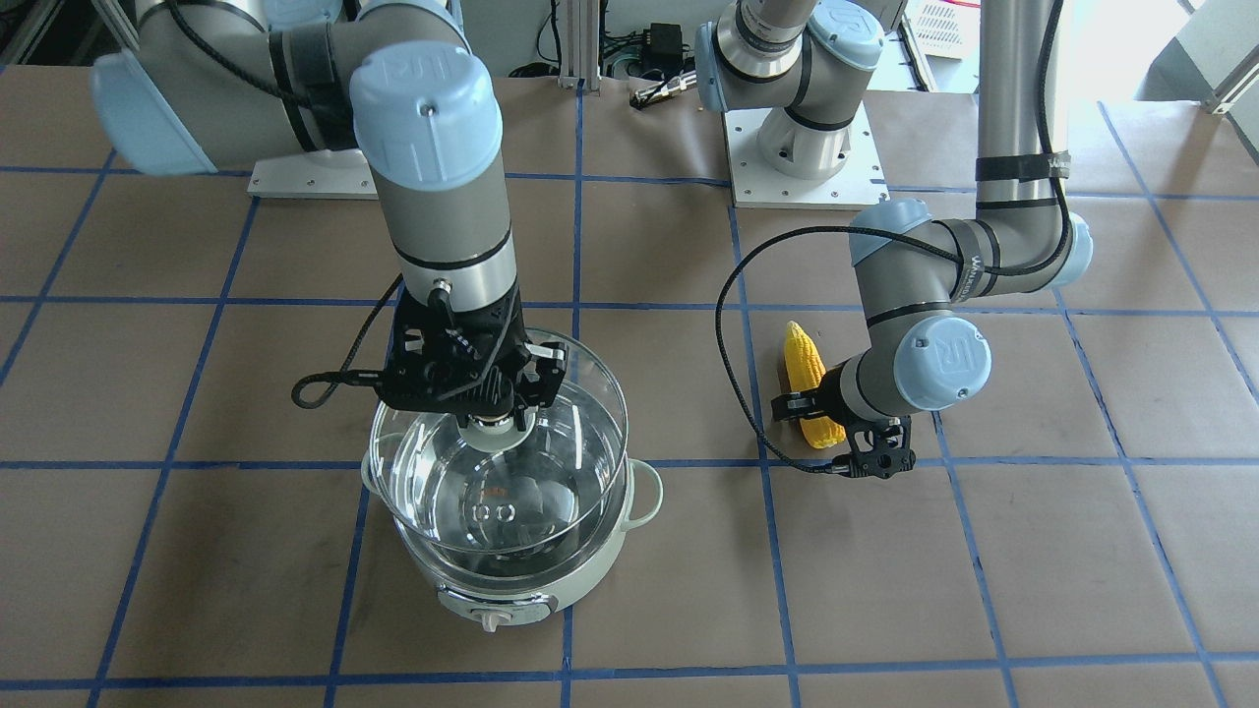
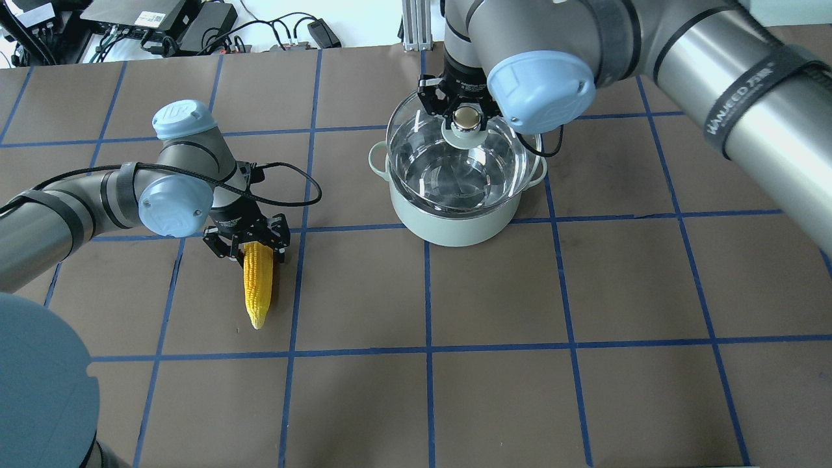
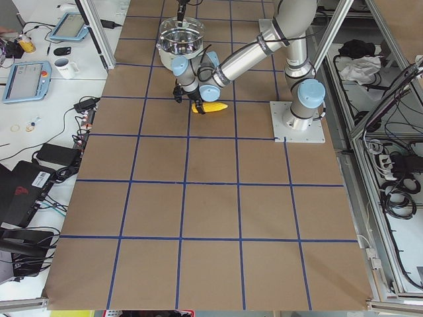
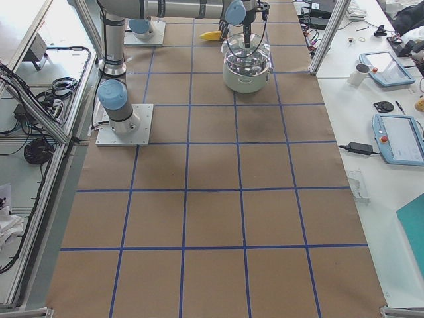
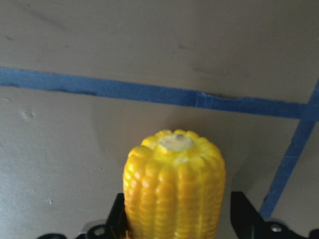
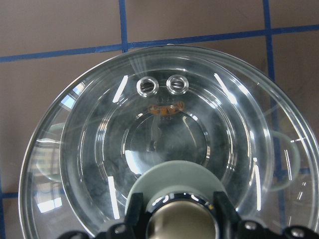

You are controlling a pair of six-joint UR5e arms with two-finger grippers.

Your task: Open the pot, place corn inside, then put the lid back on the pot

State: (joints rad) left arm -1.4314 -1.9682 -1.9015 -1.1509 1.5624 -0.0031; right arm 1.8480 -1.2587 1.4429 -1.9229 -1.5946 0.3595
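My left gripper should pick up the yellow corn by its thick end (image 5: 174, 189) next. Then the corn can go inside the pot.
The mint-green pot (image 1: 521, 580) stands on the brown table (image 1: 984, 590), knob toward the operators' side; it also shows in the overhead view (image 2: 455, 227). My right gripper (image 1: 497, 418) is shut on the knob of the glass lid (image 1: 561, 442) and holds the lid just above the pot's rim, shifted slightly toward the robot. The wrist view shows the lid (image 6: 99, 149) with its two vent rings. The yellow corn (image 2: 257, 286) lies flat on the table, tapered end toward the robot. My left gripper (image 2: 250, 244) is open, its fingers straddling the corn's thick end (image 5: 174, 189).
The arm base plates (image 1: 807, 147) sit at the robot's side of the table. Cables and electronics (image 2: 162, 26) lie beyond the table's far edge. Blue tape lines grid the brown surface. A black cable loops off each wrist.
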